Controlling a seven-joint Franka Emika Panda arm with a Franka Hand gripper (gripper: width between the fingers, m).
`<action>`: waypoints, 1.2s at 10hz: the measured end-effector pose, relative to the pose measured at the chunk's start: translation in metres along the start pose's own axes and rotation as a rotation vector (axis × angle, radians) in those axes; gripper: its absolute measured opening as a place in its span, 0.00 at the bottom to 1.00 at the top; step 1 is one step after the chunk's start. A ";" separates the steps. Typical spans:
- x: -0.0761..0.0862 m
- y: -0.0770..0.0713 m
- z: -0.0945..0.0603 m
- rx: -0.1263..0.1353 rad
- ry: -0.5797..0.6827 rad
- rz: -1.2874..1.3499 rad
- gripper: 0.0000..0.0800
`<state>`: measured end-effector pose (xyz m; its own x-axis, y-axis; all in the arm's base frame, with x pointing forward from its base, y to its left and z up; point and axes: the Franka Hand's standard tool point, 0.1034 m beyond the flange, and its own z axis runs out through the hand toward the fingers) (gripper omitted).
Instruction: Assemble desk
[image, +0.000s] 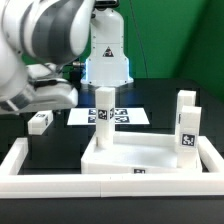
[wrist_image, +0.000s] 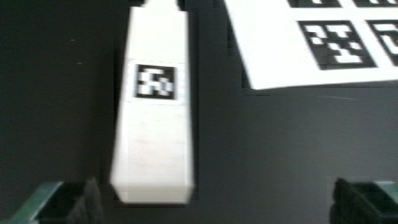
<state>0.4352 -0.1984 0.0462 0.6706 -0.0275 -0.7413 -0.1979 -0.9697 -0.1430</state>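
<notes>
My open fingers are still above the loose white leg, so closing now would miss the leg. My gripper should move about 4 cm farther over the leg and lower about 3 cm first, then close on the leg.
The white tray-like desk top (image: 140, 156) lies at the front of the table. One white leg (image: 103, 110) stands upright at its far left corner and two more legs at its right side. A fourth leg (image: 40, 121) lies loose on the black table on the exterior view's left, under the arm's hand. The wrist view shows this leg (wrist_image: 153, 100) lying flat with its tag up. My gripper (wrist_image: 217, 205) is open and empty above its near end. The leg lies closer to one finger (wrist_image: 64, 204) than to the other. My fingertips do not show in the exterior view.
The marker board (image: 110, 117) lies behind the desk top, and its corner shows beside the loose leg in the wrist view (wrist_image: 329, 40). Long white border bars (image: 18, 166) run along the left and front. A white robot arm base (image: 107, 55) is at the back.
</notes>
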 end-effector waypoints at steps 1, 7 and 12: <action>0.003 0.016 0.008 0.006 -0.012 0.015 0.81; 0.002 0.022 0.021 0.016 -0.056 0.047 0.81; -0.001 0.026 0.046 0.042 -0.142 0.074 0.81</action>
<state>0.3962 -0.2124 0.0128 0.5456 -0.0613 -0.8358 -0.2748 -0.9553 -0.1093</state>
